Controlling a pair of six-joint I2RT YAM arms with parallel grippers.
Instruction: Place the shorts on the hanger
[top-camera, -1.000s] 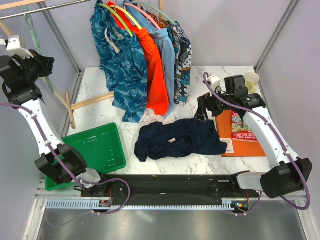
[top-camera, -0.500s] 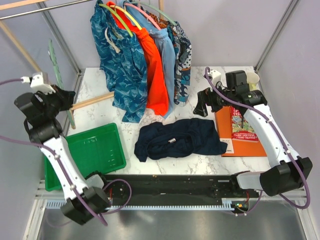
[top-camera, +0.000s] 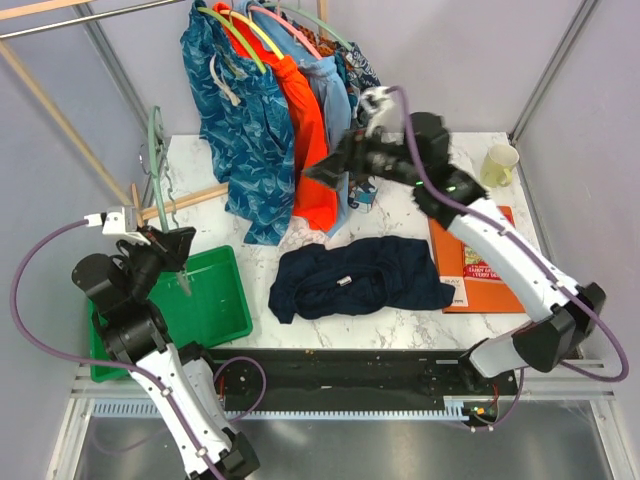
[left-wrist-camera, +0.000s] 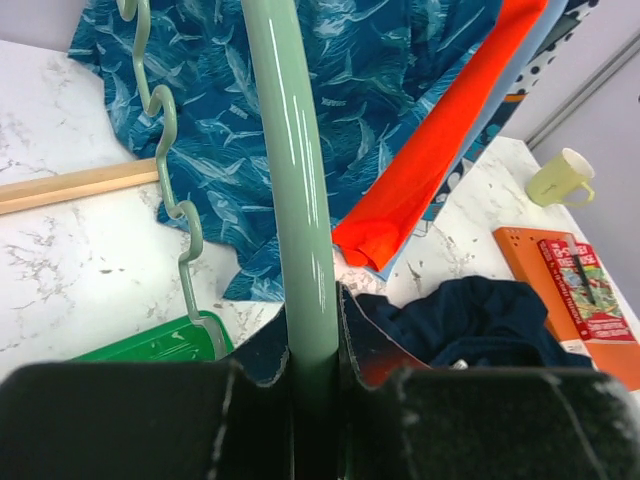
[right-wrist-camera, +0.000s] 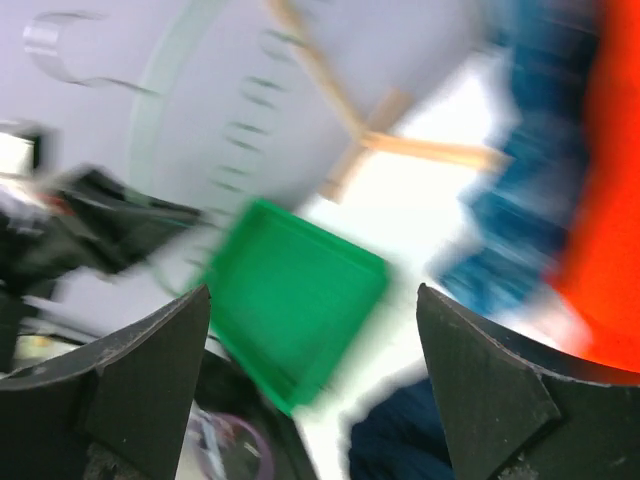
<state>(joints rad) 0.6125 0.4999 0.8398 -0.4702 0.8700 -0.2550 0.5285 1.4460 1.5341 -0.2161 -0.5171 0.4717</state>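
My right gripper grips the hanger's shoulder bar (top-camera: 154, 167) (right-wrist-camera: 151, 98) beside the hook next, which leaves its ends free for my left gripper and the shorts.
The dark navy shorts (top-camera: 360, 280) lie crumpled on the marble table, front centre; they also show in the left wrist view (left-wrist-camera: 470, 320) and, blurred, in the right wrist view (right-wrist-camera: 400, 445). My left gripper (top-camera: 172, 252) is shut on the pale mint-green hanger (top-camera: 153, 160) and holds it upright over the green tray's far edge. In the left wrist view the hanger's shoulder bar (left-wrist-camera: 290, 190) runs up from between my closed fingers (left-wrist-camera: 355, 345), with its wavy bar to the left. My right gripper (top-camera: 326, 172) is open and empty, raised above the table by the hanging garments, and open in its own blurred view (right-wrist-camera: 312, 295).
Teal patterned shorts (top-camera: 240, 130), orange shorts (top-camera: 312, 150) and other garments hang on a rail at the back centre. A green tray (top-camera: 200, 295) sits front left. An orange book (top-camera: 480, 265) and a pale cup (top-camera: 500, 162) are at the right. A wooden frame (top-camera: 180, 205) lies at the left.
My left arm has swung down from the upper left to the green tray, carrying the hanger. My right arm has moved from over the book up and left to the hanging clothes.
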